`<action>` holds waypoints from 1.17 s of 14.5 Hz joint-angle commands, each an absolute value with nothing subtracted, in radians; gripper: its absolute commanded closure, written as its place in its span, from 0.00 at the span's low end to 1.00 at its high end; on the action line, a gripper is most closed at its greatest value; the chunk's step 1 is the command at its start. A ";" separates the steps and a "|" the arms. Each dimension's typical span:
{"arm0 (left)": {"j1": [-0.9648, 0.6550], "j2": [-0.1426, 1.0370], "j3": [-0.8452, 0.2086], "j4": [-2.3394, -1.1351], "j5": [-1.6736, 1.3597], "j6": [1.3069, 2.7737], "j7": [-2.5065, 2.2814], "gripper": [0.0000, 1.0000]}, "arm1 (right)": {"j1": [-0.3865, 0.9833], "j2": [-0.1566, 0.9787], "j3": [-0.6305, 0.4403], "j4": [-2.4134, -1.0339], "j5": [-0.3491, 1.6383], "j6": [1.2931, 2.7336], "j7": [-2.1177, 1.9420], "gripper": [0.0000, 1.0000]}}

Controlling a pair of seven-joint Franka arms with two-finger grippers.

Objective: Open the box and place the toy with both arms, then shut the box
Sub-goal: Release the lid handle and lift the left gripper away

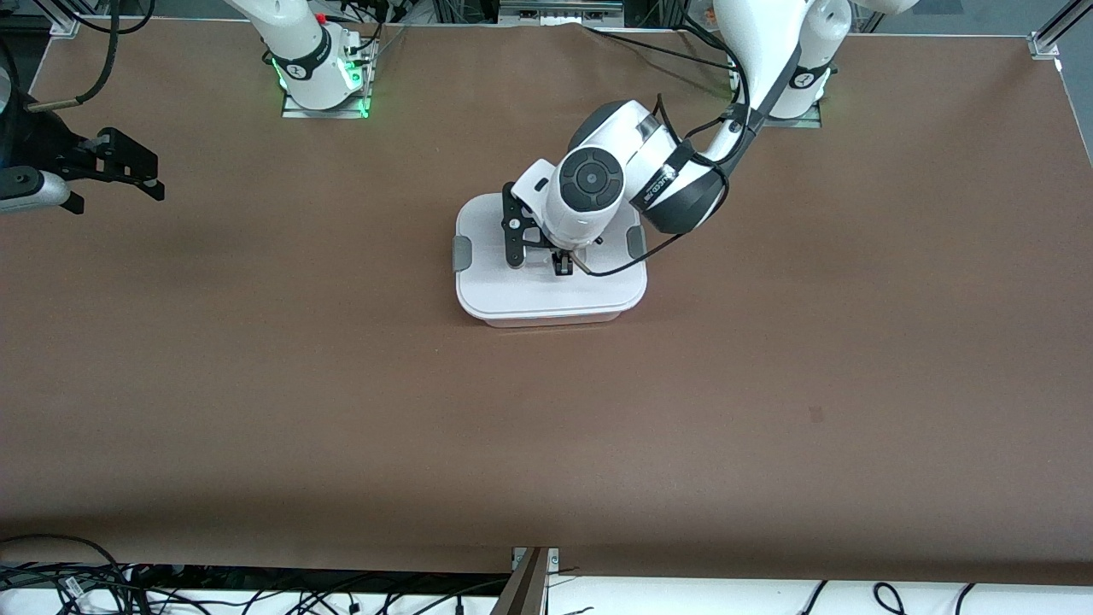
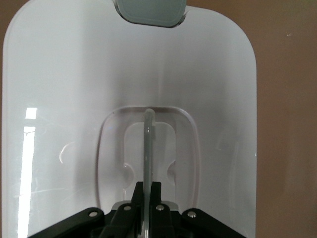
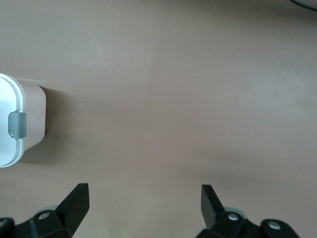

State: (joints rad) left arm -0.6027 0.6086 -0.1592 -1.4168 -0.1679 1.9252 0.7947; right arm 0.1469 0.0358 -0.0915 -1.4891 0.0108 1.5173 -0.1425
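My left gripper is ready to open: the white lid's edge (image 1: 553,313) lies flat along the box's pinkish side (image 1: 553,322), so the lid would stay in place.
The box (image 1: 546,295) stands in the middle of the table with its flat white lid (image 2: 74,99) on and a grey clip (image 1: 462,254) on each side. My left gripper (image 1: 563,265) is over the lid's middle, shut on the clear upright handle (image 2: 148,148) in the lid's recess. My right gripper (image 1: 141,175) is open and empty, up over the table's edge at the right arm's end; its view shows the box's pinkish wall (image 3: 34,116) and one clip (image 3: 17,124). The toy is out of view.
The brown table top (image 1: 341,384) lies bare around the box. Cables run along the table's edge nearest the front camera (image 1: 171,589). The arm bases stand at the top edge (image 1: 320,77).
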 commanded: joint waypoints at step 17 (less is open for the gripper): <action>-0.526 0.423 0.041 -1.231 -0.035 1.559 0.425 0.00 | 0.141 0.032 -0.084 -1.485 0.006 1.520 -0.141 0.00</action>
State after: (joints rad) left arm -0.5344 0.4168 -0.0299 -1.3312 -0.0698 1.6387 0.4697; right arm 0.1469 0.0357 -0.0916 -1.4891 0.0107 1.5194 -0.1425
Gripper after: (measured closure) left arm 0.000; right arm 0.000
